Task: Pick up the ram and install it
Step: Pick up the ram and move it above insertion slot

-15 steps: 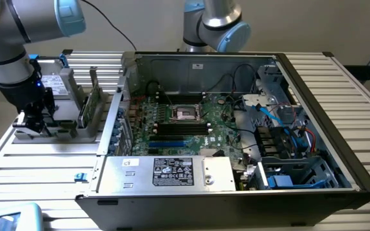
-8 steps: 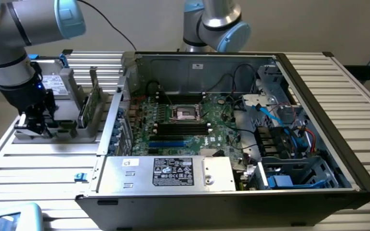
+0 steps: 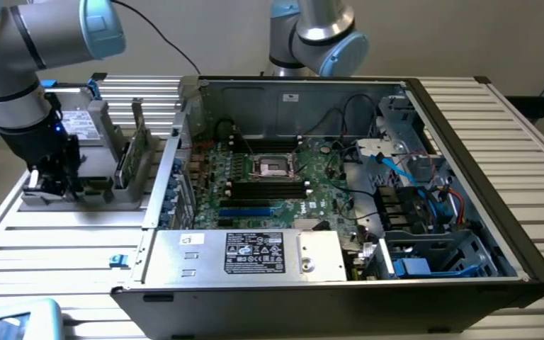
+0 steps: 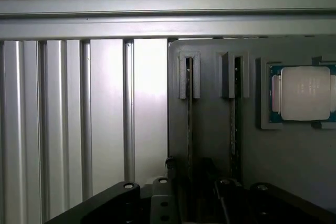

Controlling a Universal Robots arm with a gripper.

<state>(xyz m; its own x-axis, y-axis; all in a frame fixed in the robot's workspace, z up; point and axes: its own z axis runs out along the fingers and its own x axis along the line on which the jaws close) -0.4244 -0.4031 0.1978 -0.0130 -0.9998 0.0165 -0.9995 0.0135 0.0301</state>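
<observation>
I will next grab the ram by the flat sides of its open middle, because the grey holder wraps the ram's end in the holder's slot (image 4: 189,75). Then I can install the ram.
The ram (image 4: 189,129) stands on edge in a slot of a grey holder (image 4: 210,145), seen as a thin dark strip. A second similar stick (image 4: 234,129) sits in the slot beside it. My gripper (image 4: 191,195) is lowered over the first stick, one finger (image 4: 163,200) on each side of it with small gaps showing, so it is open around the ram. In the exterior view the gripper (image 3: 50,184) hangs down into the holder (image 3: 93,195) at the exterior view's left, beside the open computer case (image 3: 499,177). Black memory slots (image 3: 267,188) lie on the motherboard.
A silver processor chip (image 4: 304,93) rests in a pocket of the holder. An upright green card in grey plastic (image 3: 138,152) stands between the gripper and the case wall. The base and shoulder of my robot arm (image 3: 314,35) stand behind the case. The table is ribbed aluminium (image 3: 54,248).
</observation>
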